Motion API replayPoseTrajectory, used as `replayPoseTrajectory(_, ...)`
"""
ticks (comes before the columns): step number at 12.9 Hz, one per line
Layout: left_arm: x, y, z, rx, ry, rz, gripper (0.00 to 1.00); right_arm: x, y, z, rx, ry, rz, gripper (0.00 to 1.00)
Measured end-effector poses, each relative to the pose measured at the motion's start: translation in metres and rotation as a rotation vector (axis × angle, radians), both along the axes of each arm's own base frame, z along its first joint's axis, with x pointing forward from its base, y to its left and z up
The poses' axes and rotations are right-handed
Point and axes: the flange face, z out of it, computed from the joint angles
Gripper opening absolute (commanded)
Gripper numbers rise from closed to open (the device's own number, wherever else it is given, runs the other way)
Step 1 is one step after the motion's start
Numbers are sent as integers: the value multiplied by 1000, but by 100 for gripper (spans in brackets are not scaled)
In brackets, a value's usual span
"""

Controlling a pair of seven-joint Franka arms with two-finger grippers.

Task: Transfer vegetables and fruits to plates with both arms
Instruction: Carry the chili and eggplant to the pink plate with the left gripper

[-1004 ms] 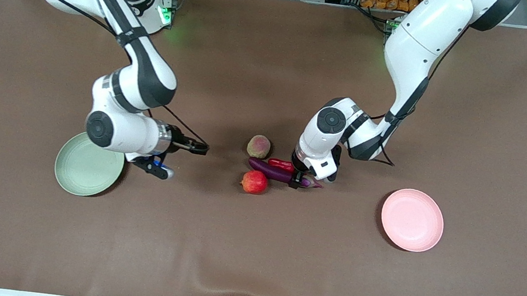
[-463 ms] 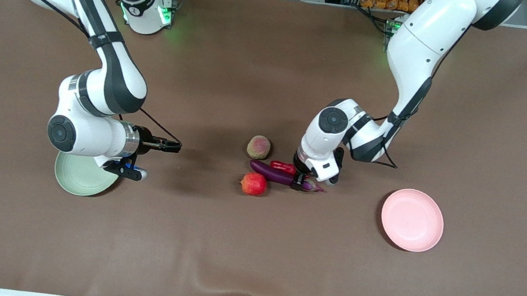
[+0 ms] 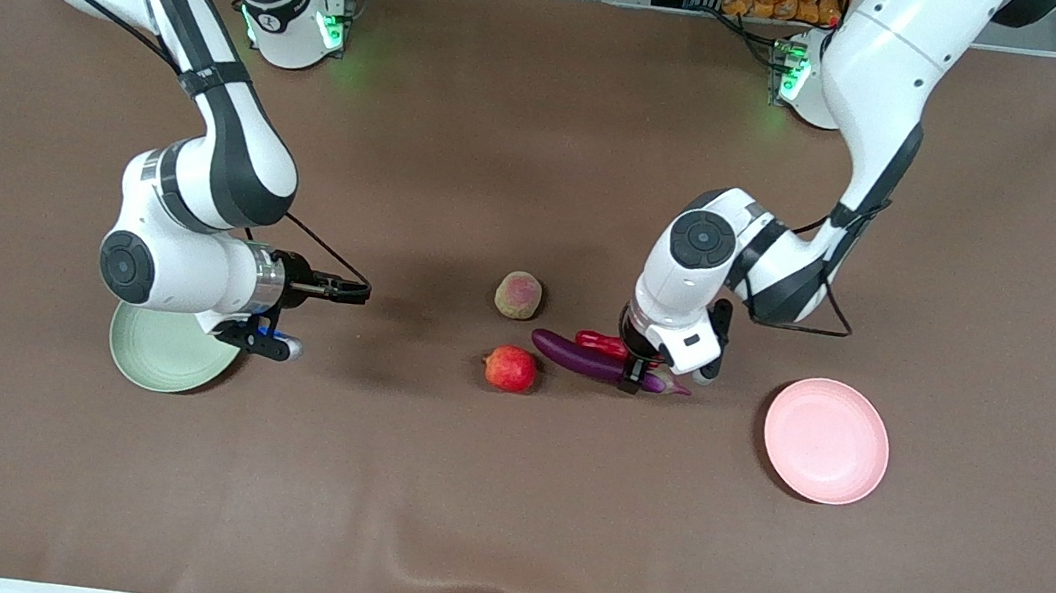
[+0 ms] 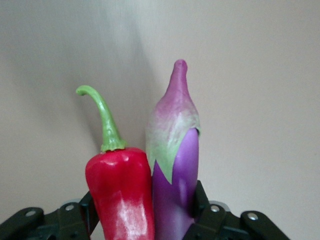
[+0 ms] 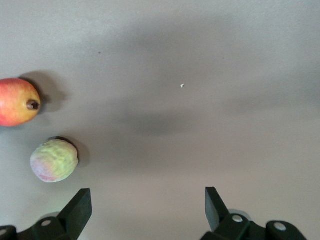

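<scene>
The peach [image 3: 518,294] needs to go to the green plate [image 3: 153,356], so my right gripper should grab it next by its round sides. Then my right gripper will bring it there.
My left gripper [image 3: 637,371] is shut on the purple eggplant [image 3: 581,356] and the red chili pepper [image 3: 605,344] together, low over the table between the fruits and the pink plate [image 3: 826,441]. The left wrist view shows the chili [image 4: 120,190] and the eggplant [image 4: 175,165] side by side between the jaws. The peach [image 3: 518,294] and the pomegranate [image 3: 510,368] lie mid-table. My right gripper [image 3: 265,342] is open and empty at the edge of the green plate [image 3: 153,356]. Its wrist view shows the pomegranate [image 5: 17,101] and the peach [image 5: 54,160].
Both plates are empty. A brown cloth [image 3: 501,515] covers the table. The right arm's elbow and wrist hang over part of the green plate.
My left gripper has moved toward the pink plate with the eggplant and chili in it. My right arm swung back toward the green plate, then stayed nearly still.
</scene>
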Motion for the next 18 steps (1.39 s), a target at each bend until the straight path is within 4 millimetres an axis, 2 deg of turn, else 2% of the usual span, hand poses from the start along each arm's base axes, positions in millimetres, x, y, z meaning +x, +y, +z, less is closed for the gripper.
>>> replayPoseTrajectory(2,8,17,15,14,5,-42,0,-4,20,1,-10,-6,-34,100)
replayPoseTrajectory(4,17,33,21,21,19,-98,0,-16,65,-4,-31,-17,-74,100)
replayPoseTrajectory(7,32,59,32,35,46,-187,0,-40,135,-30,-45,-50,-129,100)
replayPoseTrajectory(9,44,82,39,47,62,-258,0,-55,171,-50,-40,-78,-145,100)
replayPoseTrajectory(11,58,116,43,64,76,-340,0,-65,196,-63,-25,-112,-145,100)
replayPoseTrajectory(15,82,203,39,92,101,-512,0,-75,224,-74,8,-177,-167,100)
replayPoseTrajectory(18,92,271,17,86,134,-602,0,-90,241,-93,3,-174,-140,100)
